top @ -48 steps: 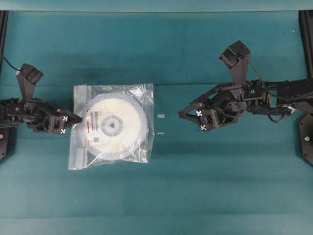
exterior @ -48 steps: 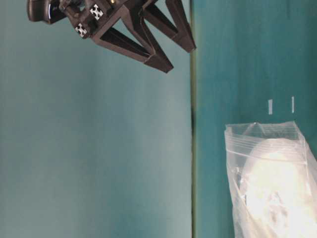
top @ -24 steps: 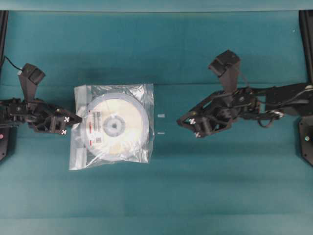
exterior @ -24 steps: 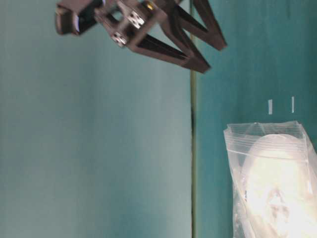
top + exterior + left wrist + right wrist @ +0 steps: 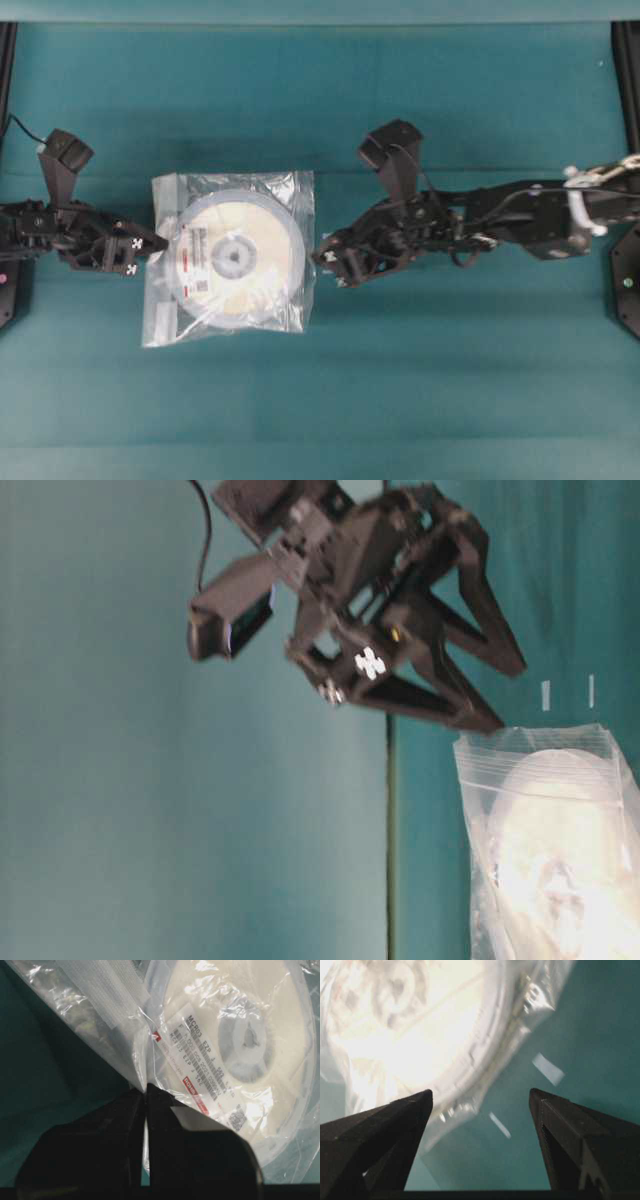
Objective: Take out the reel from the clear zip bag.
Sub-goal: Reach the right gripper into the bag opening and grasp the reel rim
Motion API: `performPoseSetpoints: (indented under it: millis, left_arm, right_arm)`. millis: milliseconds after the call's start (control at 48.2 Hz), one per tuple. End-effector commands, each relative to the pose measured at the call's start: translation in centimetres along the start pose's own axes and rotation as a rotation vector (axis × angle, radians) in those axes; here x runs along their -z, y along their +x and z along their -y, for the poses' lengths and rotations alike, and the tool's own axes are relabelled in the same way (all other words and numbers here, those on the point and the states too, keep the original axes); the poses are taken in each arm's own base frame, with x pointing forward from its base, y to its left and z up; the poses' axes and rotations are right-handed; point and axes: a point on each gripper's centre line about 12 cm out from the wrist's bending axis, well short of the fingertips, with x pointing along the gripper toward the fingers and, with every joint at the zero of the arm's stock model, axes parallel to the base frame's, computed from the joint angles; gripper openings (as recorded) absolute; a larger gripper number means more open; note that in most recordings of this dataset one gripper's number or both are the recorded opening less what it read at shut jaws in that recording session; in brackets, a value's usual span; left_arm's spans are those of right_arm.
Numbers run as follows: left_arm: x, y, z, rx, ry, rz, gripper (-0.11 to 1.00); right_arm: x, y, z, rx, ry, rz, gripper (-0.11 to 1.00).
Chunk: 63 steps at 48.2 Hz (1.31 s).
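Empty teal cloth shows between my right gripper's fingers in the right wrist view, so my right gripper should move toward the reel's rim before it closes.
The clear zip bag point(image 5: 297, 192) lies flat on the teal table, left of centre, with the cream reel point(image 5: 235, 258) inside it, label side up. My left gripper point(image 5: 150, 247) is shut on the bag's left edge, next to the whitish zip strip point(image 5: 100, 985). In the left wrist view a fold of plastic is pinched between its fingertips point(image 5: 146, 1089), and the reel point(image 5: 250, 1040) lies just beyond them. My right gripper point(image 5: 325, 262) hangs open just off the bag's right edge, a little above the table. In the right wrist view the gripper point(image 5: 480, 1092) has nothing between its fingers, and the reel point(image 5: 395, 1020) is ahead to the left.
Two small white tape marks point(image 5: 547, 1068) point(image 5: 499, 1125) lie on the teal cloth below my right gripper, also seen as tape marks point(image 5: 545, 695) from table level. Black frame posts point(image 5: 5, 60) point(image 5: 628, 60) stand at the far corners.
My right arm has swung left across the table and now sits beside the bag's right edge, still open. My left gripper has stayed shut on the bag's left edge.
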Motion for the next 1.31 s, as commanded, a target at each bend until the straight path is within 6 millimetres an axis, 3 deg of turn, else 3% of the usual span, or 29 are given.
performPoseSetpoints:
  millis: [0,394,644,1287]
  left_arm:
    - [-0.2,0.1,0.3,0.012,0.004,0.006,0.0]
    - [0.1,-0.1,-0.1,-0.005,0.011,-0.006,0.0]
    - [0.1,-0.1,-0.1,-0.005,0.01,-0.006,0.0]
    - [0.1,0.0,-0.1,-0.013,0.007,-0.011,0.0]
  right_arm:
    - [-0.9,0.7,-1.2,-0.028,0.011,0.023,0.89]
    - [-1.2,3.5,-1.3,-0.013,0.022,0.016,0.89]
    - [-1.2,3.8,-1.2,-0.01,0.069,0.015,0.89]
    - [-1.7,4.5,-3.3,-0.053,0.09,0.026,0.83]
